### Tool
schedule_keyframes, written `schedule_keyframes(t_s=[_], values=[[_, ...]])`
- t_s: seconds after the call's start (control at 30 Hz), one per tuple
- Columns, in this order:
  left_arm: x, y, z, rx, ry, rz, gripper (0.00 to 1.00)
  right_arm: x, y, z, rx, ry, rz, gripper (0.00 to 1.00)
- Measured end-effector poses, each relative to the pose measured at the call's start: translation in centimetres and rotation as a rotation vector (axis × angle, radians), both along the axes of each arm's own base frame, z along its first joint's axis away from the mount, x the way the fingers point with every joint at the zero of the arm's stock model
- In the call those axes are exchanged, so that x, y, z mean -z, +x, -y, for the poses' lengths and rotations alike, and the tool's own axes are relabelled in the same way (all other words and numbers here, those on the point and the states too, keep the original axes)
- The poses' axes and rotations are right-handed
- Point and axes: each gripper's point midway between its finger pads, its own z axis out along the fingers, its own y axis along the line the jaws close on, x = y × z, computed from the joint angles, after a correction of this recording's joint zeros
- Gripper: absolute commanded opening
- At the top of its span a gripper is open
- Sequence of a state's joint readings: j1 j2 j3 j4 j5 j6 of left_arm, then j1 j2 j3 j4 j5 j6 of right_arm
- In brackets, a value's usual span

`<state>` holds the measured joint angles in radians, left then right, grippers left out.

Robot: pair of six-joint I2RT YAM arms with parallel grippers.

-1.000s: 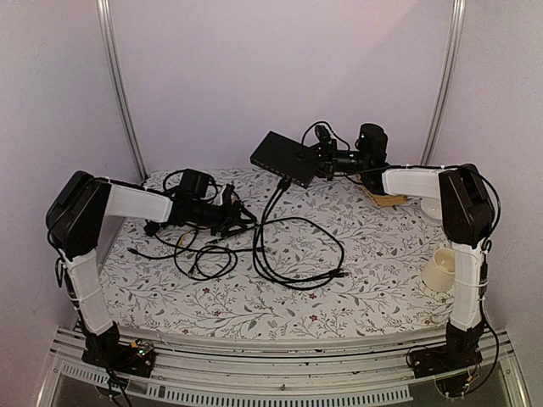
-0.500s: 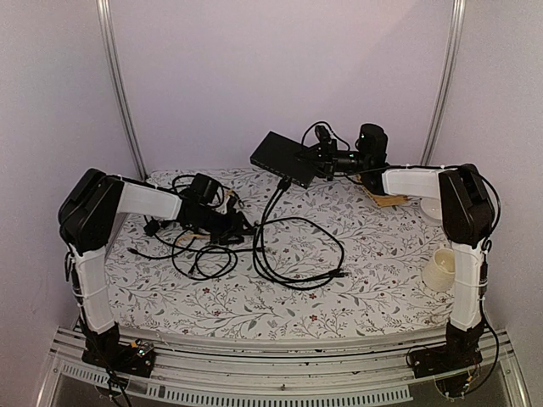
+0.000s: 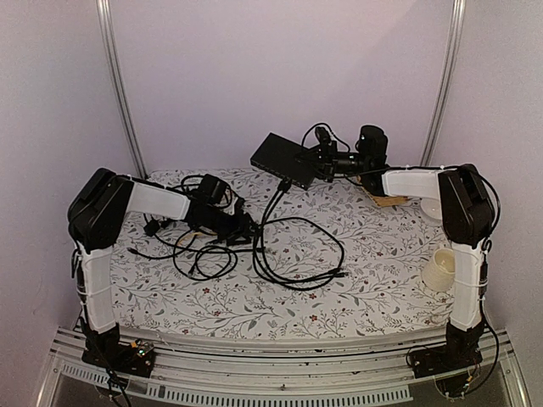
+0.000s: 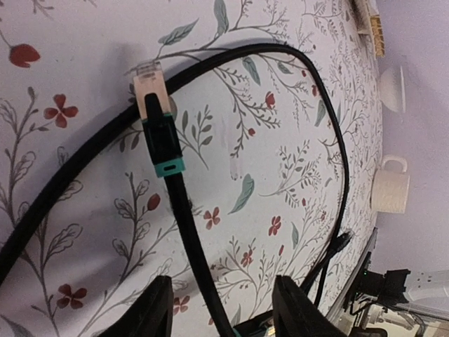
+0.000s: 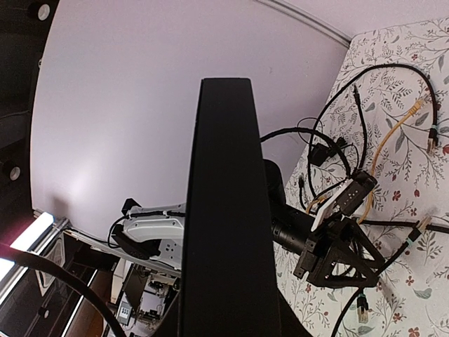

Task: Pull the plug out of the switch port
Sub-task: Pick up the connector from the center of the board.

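Note:
The black cable (image 3: pixel 270 208) should be grabbed next by my left gripper behind its loose clear plug, to pull that end of the cable away from the switch.
The black switch (image 3: pixel 282 156) hangs tilted in the air at the back, with my right gripper (image 3: pixel 319 158) shut on its right end. In the right wrist view the switch (image 5: pixel 223 210) stands edge-on and fills the middle. A plug (image 3: pixel 284 181) sits in a port on its lower edge, and its black cable (image 3: pixel 270 208) drops to the table. My left gripper (image 3: pixel 241 226) is low over the cloth, left of that cable, and open. A black cable (image 4: pixel 189 239) passes between its fingers (image 4: pixel 156 312) untouched. This cable ends in a loose clear plug (image 4: pixel 149 78).
Loops of black cable (image 3: pixel 297 254) and a tangle (image 3: pixel 199 250) lie across the floral cloth. A cream cup (image 3: pixel 439 270), a white bowl (image 3: pixel 432 209) and a wooden piece (image 3: pixel 386 201) are on the right side. The tent walls close in behind.
My left arm has come down lower over the cable tangle, nearer the hanging cable. The right arm and the switch have not moved.

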<state>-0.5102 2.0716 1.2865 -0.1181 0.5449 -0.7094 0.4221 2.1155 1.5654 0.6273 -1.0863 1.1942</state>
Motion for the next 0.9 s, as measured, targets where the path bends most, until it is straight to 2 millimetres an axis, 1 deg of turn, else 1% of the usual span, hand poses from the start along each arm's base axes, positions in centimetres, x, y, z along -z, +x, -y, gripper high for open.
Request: schedule_keyframes(t_s=[0.03, 0.1, 0.13, 0.2, 0.23, 0.27, 0.37, 0.63, 0.77, 0.87, 0.9], values=[[0.0, -0.1, 0.3, 0.006, -0.001, 0.0, 0.44, 0.1, 0.0, 0.0, 0.0, -0.001, -0.001, 0.02], [0.1, -0.2, 0.6, 0.015, -0.004, -0.002, 0.37, 0.3, -0.1, 0.0, 0.0, -0.002, -0.006, 0.02], [0.2, -0.2, 0.8, 0.02, -0.005, -0.003, 0.31, 0.4, -0.1, 0.0, 0.0, -0.003, -0.008, 0.02], [0.5, -0.3, 1.1, 0.029, -0.006, -0.009, 0.14, 0.5, -0.1, 0.0, 0.0, -0.003, -0.011, 0.02], [0.7, -0.4, 1.2, 0.03, -0.006, -0.013, 0.08, 0.5, -0.1, 0.0, 0.0, -0.002, -0.009, 0.02], [0.9, -0.5, 1.2, 0.034, -0.006, -0.017, 0.03, 0.5, -0.1, 0.0, 0.0, -0.002, -0.01, 0.02], [1.0, -0.6, 1.3, 0.036, -0.009, -0.023, 0.0, 0.5, -0.1, 0.0, -0.001, -0.002, -0.01, 0.02], [0.5, -0.2, 1.2, 0.023, -0.002, -0.002, 0.0, 0.5, -0.1, 0.1, 0.0, -0.002, -0.012, 0.02], [-1.1, 0.6, 0.7, -0.007, 0.007, 0.041, 0.0, 0.4, -0.3, 0.1, 0.0, -0.002, -0.013, 0.02], [-3.8, 1.4, 0.2, -0.035, -0.004, 0.098, 0.0, 0.1, -0.5, 0.4, 0.002, -0.001, -0.011, 0.02], [-5.0, 1.7, 0.0, -0.047, -0.012, 0.122, 0.0, -0.1, -0.7, 0.5, 0.003, -0.001, -0.01, 0.02]])
